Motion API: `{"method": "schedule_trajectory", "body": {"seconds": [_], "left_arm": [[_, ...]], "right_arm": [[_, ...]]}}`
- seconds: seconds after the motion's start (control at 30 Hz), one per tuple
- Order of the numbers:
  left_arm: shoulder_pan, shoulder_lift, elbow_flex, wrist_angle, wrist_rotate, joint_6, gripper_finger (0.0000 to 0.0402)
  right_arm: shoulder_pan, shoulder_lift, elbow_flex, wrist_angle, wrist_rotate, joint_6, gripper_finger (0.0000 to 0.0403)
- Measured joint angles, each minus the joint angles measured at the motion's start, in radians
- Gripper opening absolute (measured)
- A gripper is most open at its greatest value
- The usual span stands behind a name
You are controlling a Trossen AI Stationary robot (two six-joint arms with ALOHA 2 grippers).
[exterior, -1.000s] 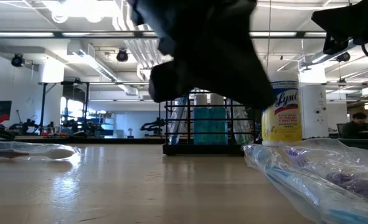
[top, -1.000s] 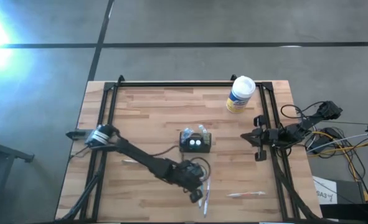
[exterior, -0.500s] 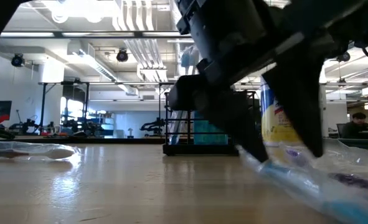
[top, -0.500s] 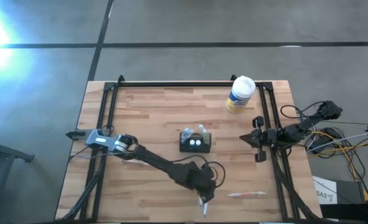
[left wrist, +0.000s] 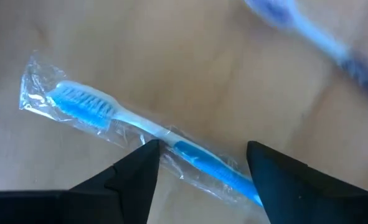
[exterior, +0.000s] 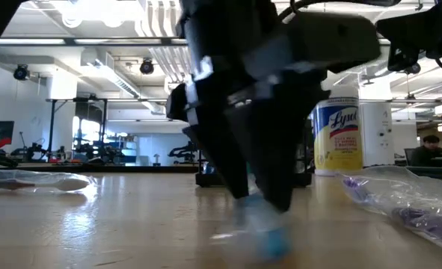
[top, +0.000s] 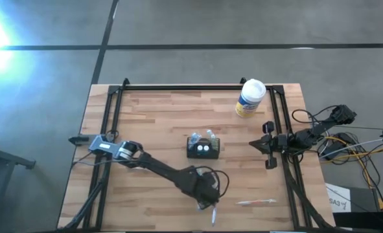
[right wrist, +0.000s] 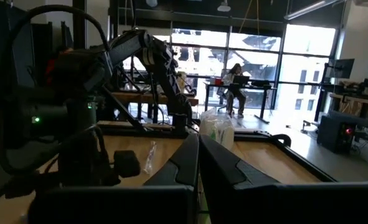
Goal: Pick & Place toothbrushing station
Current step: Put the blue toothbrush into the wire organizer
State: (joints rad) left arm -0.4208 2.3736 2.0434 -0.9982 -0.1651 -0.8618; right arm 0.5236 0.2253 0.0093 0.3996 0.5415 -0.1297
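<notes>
The white neck (left wrist: 147, 126) of the toothbrush meets one finger and the blue handle (left wrist: 213, 165) slants toward the other. My left gripper should turn more in line with the handle and lower about 1 cm before it closes on the toothbrush.
The toothbrushing station (top: 203, 148), a small black box with items standing in its top, sits mid-table. A blue toothbrush in a clear wrapper (left wrist: 84, 104) lies flat near the table's front edge (top: 212, 213). My left gripper (left wrist: 202, 149) points steeply down over it, open, one finger on each side of the toothbrush's handle (left wrist: 193, 154). In the low view the gripper (exterior: 259, 200) hides most of the station. My right gripper (top: 267, 144) waits shut at the table's right edge. My left gripper stands open across the wrapped toothbrush's handle (left wrist: 171, 138), coming from above. One fingertip (left wrist: 147, 152) reaches the wrapper's edge; I cannot tell whether it touches it. The toothbrush lies flat on the table.
A white canister with a yellow label (top: 249, 98) stands at the far right. A second wrapped toothbrush (top: 256, 202) lies near the front right, purple in the low view (exterior: 411, 213). Another clear wrapper (exterior: 34, 181) lies at the left. Black frame rails (top: 178, 87) run along the table's edges.
My left gripper has tipped from a slant to pointing steeply down, dropped a little toward the table, and opened. The blue wrapped toothbrush now lies under and between its fingers, shifted slightly toward the table's left. My right arm has kept still.
</notes>
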Motion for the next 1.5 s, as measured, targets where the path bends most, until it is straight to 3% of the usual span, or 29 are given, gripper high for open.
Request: {"method": "schedule_trajectory", "body": {"seconds": [0.17, 0.33, 0.5, 0.7, 0.97, 1.2, 1.5], "left_arm": [[-0.016, -0.035, 0.001, -0.067, 0.078, 0.078, 0.0248], [-0.032, -0.085, 0.011, -0.073, 0.072, 0.077, 0.0248], [-0.050, -0.116, 0.011, -0.066, -0.081, -0.107, 0.0247], [-0.055, -0.108, -0.024, -0.067, -0.132, -0.239, 0.0247], [-0.048, -0.107, -0.101, -0.041, -0.115, -0.312, 0.0247], [-0.030, -0.106, -0.171, 0.091, -0.085, -0.291, 0.0247], [-0.026, -0.110, -0.233, 0.112, -0.069, -0.286, 0.0247]], "right_arm": [[0.000, 0.000, 0.000, 0.000, 0.000, 0.007, 0.0008], [0.000, 0.000, 0.001, 0.000, 0.000, 0.022, 0.0008], [0.002, 0.001, 0.001, -0.002, -0.001, 0.027, 0.0008], [0.002, 0.001, 0.001, -0.003, -0.002, 0.045, 0.0008], [0.002, 0.001, 0.001, -0.004, -0.002, 0.044, 0.0008], [0.002, 0.001, 0.001, -0.004, -0.002, 0.041, 0.0008], [0.002, 0.001, 0.001, -0.006, -0.002, 0.041, 0.0008]]}}
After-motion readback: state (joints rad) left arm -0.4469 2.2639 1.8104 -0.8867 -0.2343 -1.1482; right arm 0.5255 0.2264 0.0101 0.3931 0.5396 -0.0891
